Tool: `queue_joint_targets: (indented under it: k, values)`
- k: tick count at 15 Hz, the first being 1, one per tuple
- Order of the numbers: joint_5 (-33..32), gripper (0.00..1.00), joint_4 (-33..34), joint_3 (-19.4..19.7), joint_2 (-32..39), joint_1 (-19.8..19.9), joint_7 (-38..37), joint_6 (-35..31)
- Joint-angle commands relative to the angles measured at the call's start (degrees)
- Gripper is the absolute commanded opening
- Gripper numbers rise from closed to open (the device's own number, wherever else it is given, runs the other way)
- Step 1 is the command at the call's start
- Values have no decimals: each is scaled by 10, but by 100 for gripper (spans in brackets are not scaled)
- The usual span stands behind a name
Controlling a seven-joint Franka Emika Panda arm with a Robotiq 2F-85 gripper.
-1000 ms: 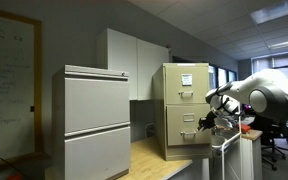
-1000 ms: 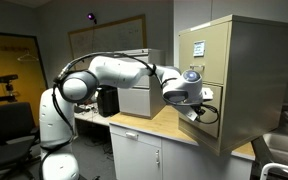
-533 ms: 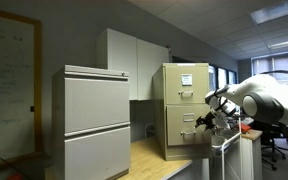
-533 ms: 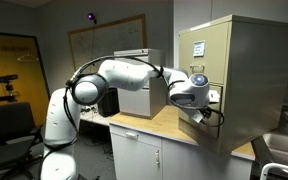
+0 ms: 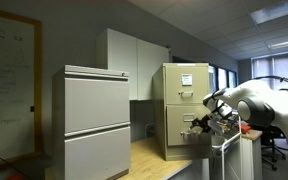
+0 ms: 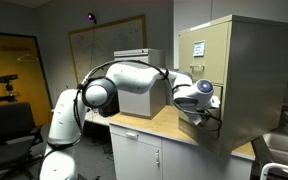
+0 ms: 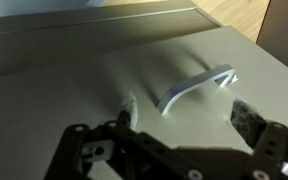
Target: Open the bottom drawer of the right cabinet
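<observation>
The bottom drawer has a silver handle, and my gripper needs to grab it next at the handle's end nearest my gripper to pull the drawer open.
The right cabinet (image 5: 182,85) (image 6: 246,70) is a tall tan one standing on a wooden counter, with a white paper on its upper drawer. My gripper (image 5: 206,122) (image 6: 202,112) hovers right in front of the bottom drawer (image 5: 180,135). In the wrist view that drawer's tan front (image 7: 84,70) fills the picture. Its silver handle (image 7: 199,85) lies just beyond my gripper (image 7: 184,118). The jaws stand open, nothing between the fingers (image 7: 246,115). In an exterior view the arm hides most of the drawer front, so I cannot tell how far out it stands.
A wider light-grey cabinet (image 5: 96,120) stands on the same wooden counter (image 5: 154,155) (image 6: 149,125), beside the tan one. White wall cupboards (image 5: 134,60) hang behind. An office chair (image 6: 9,125) sits on the floor near the robot's base.
The jaws have spread wide and hold nothing now. The arm's wrist has shifted slightly along the drawer front in both exterior views; the cabinet looks unchanged.
</observation>
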State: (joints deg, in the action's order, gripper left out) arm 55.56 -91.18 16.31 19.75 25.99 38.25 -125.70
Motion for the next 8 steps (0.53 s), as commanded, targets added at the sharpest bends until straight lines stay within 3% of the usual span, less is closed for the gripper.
queue_joint_targets:
  k: [1,8]
  values:
    - [17,100,40,-20,40,15,-27,29]
    - [91,100,15,-9,61,50,-136,74]
